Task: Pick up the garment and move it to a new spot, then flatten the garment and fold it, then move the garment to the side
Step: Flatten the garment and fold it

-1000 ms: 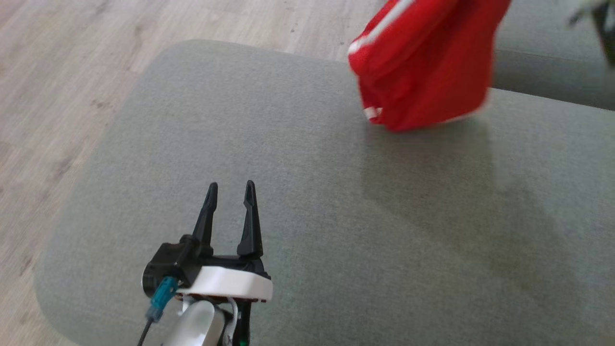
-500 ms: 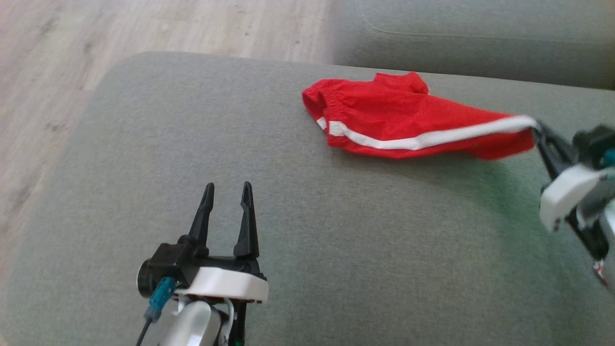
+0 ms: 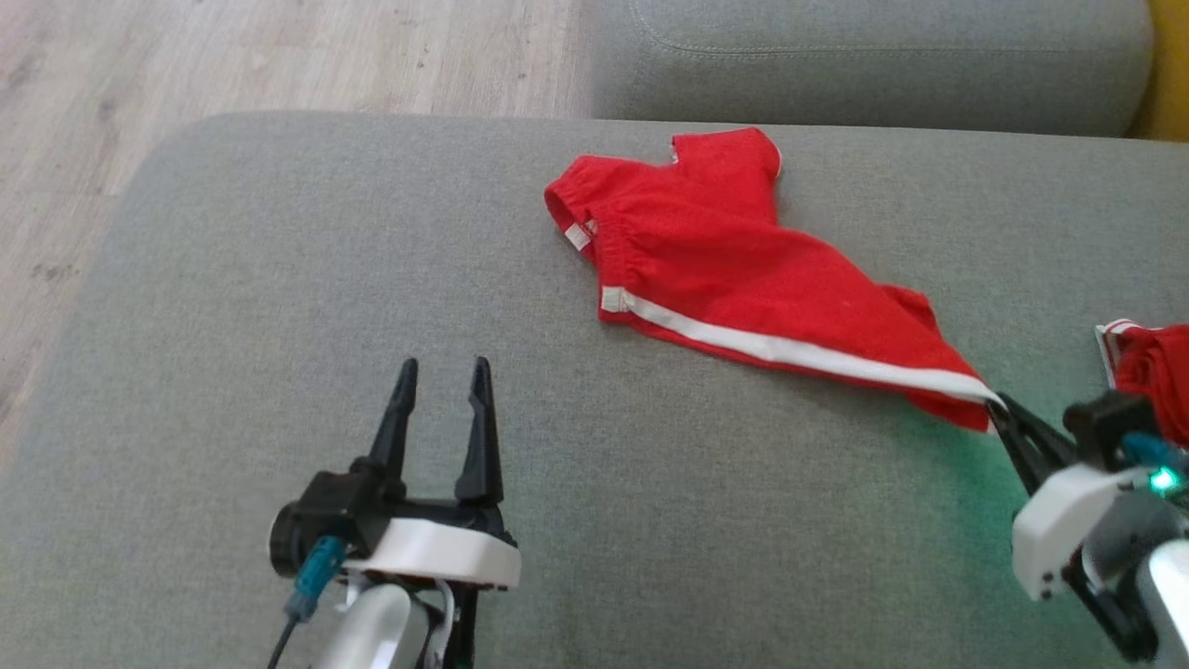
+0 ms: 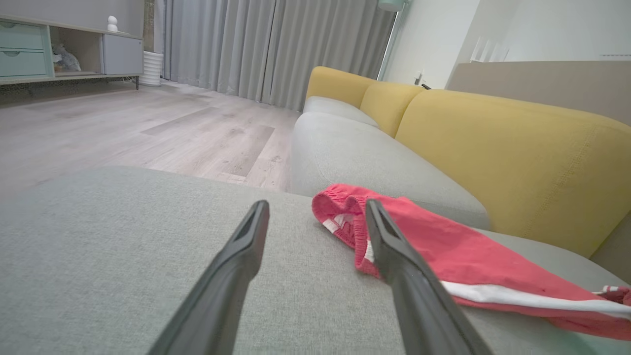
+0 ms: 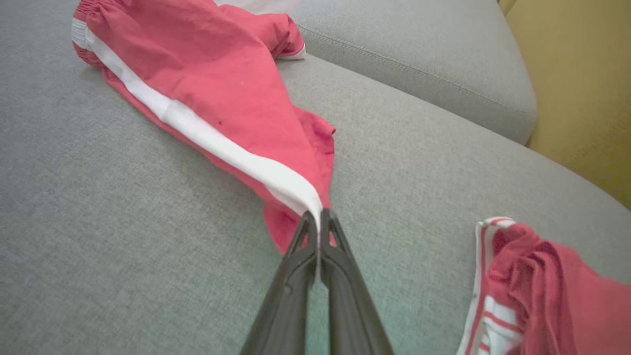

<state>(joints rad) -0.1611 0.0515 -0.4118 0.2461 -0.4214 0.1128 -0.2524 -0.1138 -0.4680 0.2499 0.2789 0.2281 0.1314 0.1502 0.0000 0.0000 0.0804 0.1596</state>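
Note:
The left gripper pinches the garment by its white-striped waistband corner (image 3: 614,300) next, since the waistband edge (image 3: 608,251) stands up while the right gripper already holds the leg's hem at the other end of the stripe.
The garment (image 3: 743,279) is a pair of red shorts with a white side stripe, lying stretched out on the grey cushion (image 3: 279,307). Its waistband points far left and one leg hem trails to the near right. My right gripper (image 3: 999,409) is shut on that hem corner, and the right wrist view shows the fingers (image 5: 319,217) pinching the white stripe end of the garment (image 5: 222,98). My left gripper (image 3: 441,372) stands open over bare cushion at the lower left, apart from the cloth. In the left wrist view the garment (image 4: 443,246) lies beyond and to the right of the left gripper (image 4: 315,207).
A second crumpled red and white cloth (image 3: 1147,367) (image 5: 532,281) lies at the right edge beside my right wrist. Another grey seat cushion (image 3: 864,56) adjoins at the back, with a yellow backrest (image 4: 517,148) behind. Wooden floor (image 3: 279,56) drops off to the left.
The garment hung in the air at the upper right; now it lies spread on the cushion. My right gripper has come down into view, still holding it. The head camera has shifted.

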